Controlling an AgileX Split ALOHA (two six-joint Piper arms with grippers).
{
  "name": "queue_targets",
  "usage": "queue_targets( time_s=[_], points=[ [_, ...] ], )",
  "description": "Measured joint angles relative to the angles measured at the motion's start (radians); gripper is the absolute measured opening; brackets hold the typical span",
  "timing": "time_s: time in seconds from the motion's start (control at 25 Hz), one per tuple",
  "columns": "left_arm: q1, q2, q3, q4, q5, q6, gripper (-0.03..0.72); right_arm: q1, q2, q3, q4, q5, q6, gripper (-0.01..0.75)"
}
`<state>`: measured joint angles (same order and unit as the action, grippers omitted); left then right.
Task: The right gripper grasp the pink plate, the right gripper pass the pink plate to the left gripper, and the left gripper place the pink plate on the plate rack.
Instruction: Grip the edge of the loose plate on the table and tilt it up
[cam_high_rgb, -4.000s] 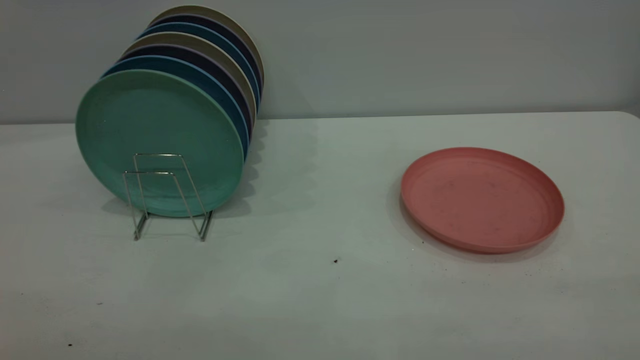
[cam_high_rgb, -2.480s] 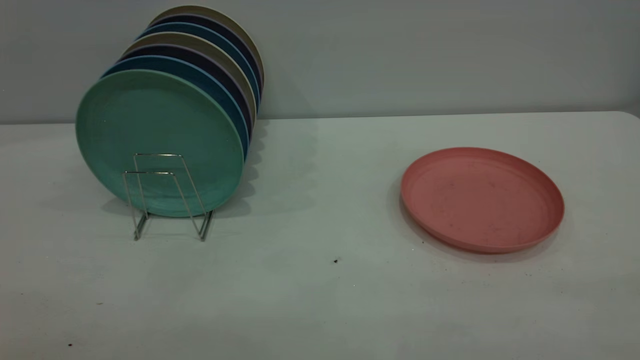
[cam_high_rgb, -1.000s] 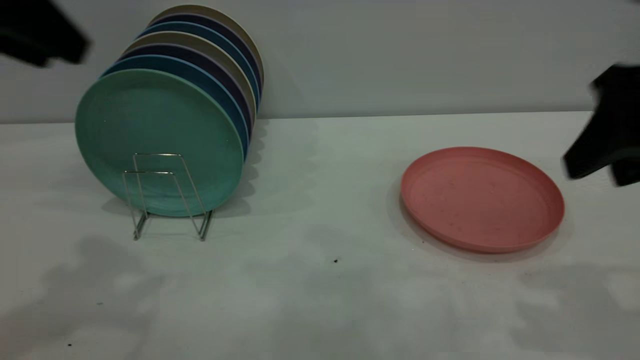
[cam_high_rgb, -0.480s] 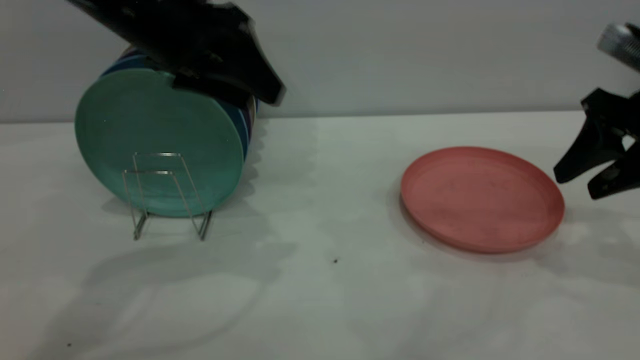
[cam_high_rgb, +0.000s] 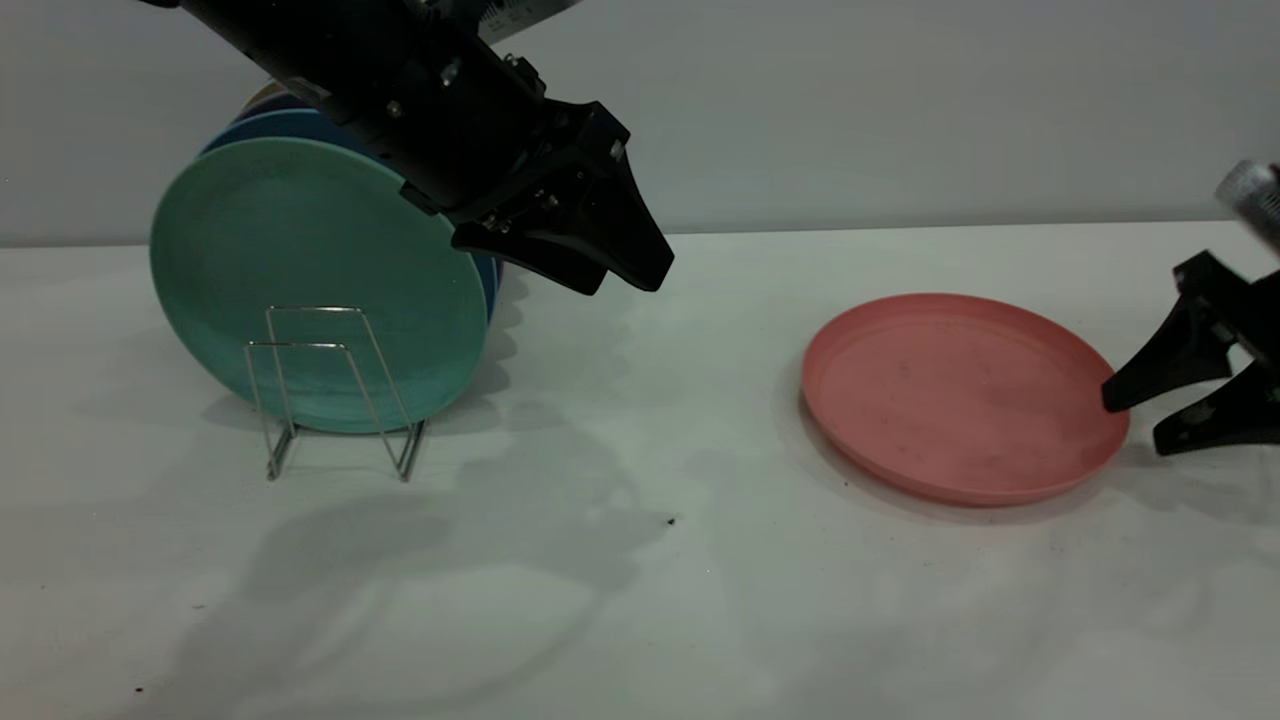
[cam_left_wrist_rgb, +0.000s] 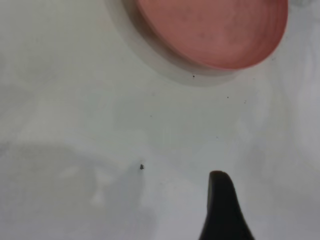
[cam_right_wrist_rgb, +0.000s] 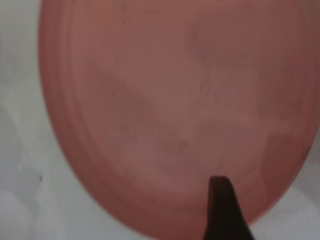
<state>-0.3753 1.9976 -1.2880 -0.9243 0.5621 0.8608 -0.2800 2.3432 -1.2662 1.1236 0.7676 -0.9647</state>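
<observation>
I should grab the pink plate by its rim (cam_high_rgb: 811, 390) with my left gripper. Then the plate can stand between the wire loops of the plate rack (cam_high_rgb: 310, 346).
The pink plate (cam_high_rgb: 960, 395) lies flat on the white table at the right. It also shows in the left wrist view (cam_left_wrist_rgb: 215, 30) and fills the right wrist view (cam_right_wrist_rgb: 170, 110). My right gripper (cam_high_rgb: 1132, 422) is open at the plate's right rim. One fingertip is over the rim, the other low beside the plate. One of its fingers (cam_right_wrist_rgb: 220, 205) shows over the plate's inside. My left gripper (cam_high_rgb: 625, 287) is open and empty. It hangs in the air right of the plate rack (cam_high_rgb: 310, 346), far from the pink plate. One of its fingers (cam_left_wrist_rgb: 222, 205) shows above bare table.
The rack holds a teal-green plate (cam_high_rgb: 300, 250) at the front and several blue and beige plates (cam_high_rgb: 265, 122) behind it, upright. Two front wire loops stand free. The left arm partly hides the stack. A grey wall runs behind the table.
Both arms have come into view. The left gripper moved right and down past the plate stack. The right gripper dropped lower and now reaches the pink plate's right rim. The plate has not moved.
</observation>
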Motion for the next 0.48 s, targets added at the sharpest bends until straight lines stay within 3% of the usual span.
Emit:
queue_targets(
  time_s=[0.32,0.48],
  points=[
    [0.0,0.0,-0.006,-0.003,0.026,0.0,0.5,0.011,0.081,-0.058,0.078,0.004,-0.021,0.479],
    [0.0,0.0,-0.006,-0.003,0.029,0.0,0.5,0.042,0.085,-0.062,0.102,-0.005,-0.053,0.413]
  ],
)
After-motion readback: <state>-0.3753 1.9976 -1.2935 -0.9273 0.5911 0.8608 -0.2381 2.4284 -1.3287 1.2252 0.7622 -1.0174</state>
